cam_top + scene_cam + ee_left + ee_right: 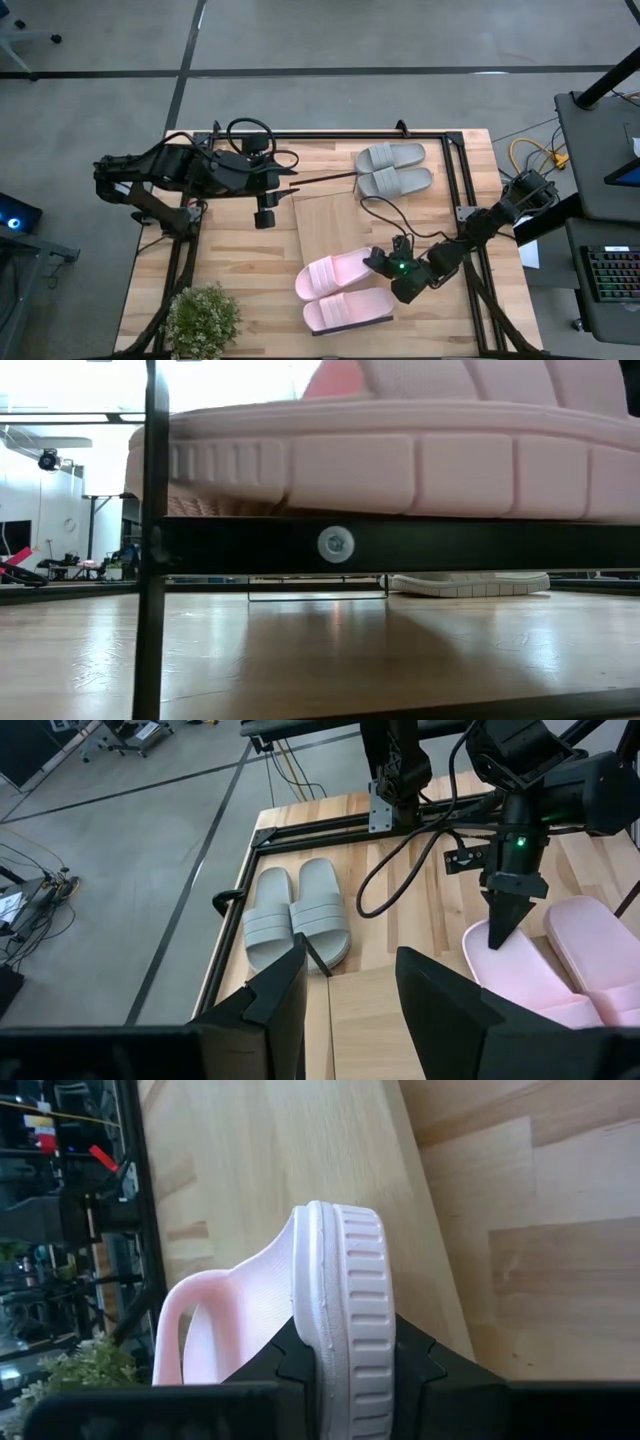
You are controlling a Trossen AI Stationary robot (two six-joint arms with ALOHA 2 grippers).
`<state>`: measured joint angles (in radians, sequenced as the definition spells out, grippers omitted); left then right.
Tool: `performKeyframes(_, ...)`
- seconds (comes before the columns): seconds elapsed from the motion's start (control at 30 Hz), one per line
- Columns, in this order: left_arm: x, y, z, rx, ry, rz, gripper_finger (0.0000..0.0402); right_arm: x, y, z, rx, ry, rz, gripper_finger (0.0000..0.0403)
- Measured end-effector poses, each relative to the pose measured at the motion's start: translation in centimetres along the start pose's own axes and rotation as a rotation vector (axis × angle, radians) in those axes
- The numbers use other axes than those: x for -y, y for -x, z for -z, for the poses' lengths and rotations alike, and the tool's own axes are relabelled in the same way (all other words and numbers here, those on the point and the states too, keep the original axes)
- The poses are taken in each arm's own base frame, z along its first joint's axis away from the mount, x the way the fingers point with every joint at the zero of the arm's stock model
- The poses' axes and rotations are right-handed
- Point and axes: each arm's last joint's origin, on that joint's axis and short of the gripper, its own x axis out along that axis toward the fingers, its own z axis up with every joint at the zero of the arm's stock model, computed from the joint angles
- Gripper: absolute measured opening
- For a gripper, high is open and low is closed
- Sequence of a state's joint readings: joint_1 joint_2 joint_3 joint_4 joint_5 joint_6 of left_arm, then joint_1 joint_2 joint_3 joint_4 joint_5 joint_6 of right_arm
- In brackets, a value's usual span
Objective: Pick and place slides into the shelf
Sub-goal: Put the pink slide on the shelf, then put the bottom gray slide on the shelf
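The held pink slide (330,271) is over the pale board (326,225) beside its pair and would rest in place, so the robot's right gripper should release it.
The shelf (325,220) is a pale board lying mid-table. One pink slide (348,310) sits sole-down on its near end and fills the low view (400,450) above the shelf's black frame bar (400,545). The second pink slide (330,275) lies over the board beside it, and my right gripper (378,262) is shut on its right end. The grey pair (395,168) rests side by side, soles down, on the tabletop at the far edge. My left gripper (264,215) hangs open and empty, raised over the table's far left part. My right gripper pinches the sole's ribbed rim (350,1295) at the end away from the strap (200,1320), one finger on the footbed side and one on the underside. The fingers (505,915) slant down from the table's right. I cannot tell whether the slide is clear of the board.
A potted plant (203,318) stands at the near left corner. Black frame rails (455,180) border the tabletop, and a loose cable (400,215) loops over the wood between the grey pair and my right arm. Bare wood (240,260) lies left of the shelf.
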<state>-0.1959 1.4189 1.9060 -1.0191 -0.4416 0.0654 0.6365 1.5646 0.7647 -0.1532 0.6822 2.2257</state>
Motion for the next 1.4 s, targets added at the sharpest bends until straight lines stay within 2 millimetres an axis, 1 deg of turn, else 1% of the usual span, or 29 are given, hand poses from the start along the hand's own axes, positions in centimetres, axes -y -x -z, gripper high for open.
performKeyframes(0.27, 0.00, 0.00, 0.00, 0.000, 0.000, 0.000, 0.0140, 0.07, 0.02, 0.05, -0.015, 0.007, 0.013, 0.0091)
performKeyframes(0.6, 0.00, 0.00, 0.00, 0.000, -0.001, -0.001, 0.0140, 0.20, 0.02, 0.19, -0.069, 0.042, 0.055, 0.0104)
performKeyframes(0.9, 0.00, 0.00, 0.00, 0.000, -0.001, -0.001, 0.0140, 0.40, 0.15, 0.18, -0.110, 0.078, 0.101, 0.0146)
performKeyframes(1.17, 0.00, 0.00, 0.00, 0.000, -0.002, 0.000, 0.0140, 0.41, 0.16, 0.16, -0.109, 0.083, 0.103, 0.0181)
performKeyframes(1.4, 0.00, 0.00, 0.02, -0.002, -0.004, 0.000, 0.0140, 0.53, 0.58, -0.13, -0.130, 0.102, 0.150, 0.0191)
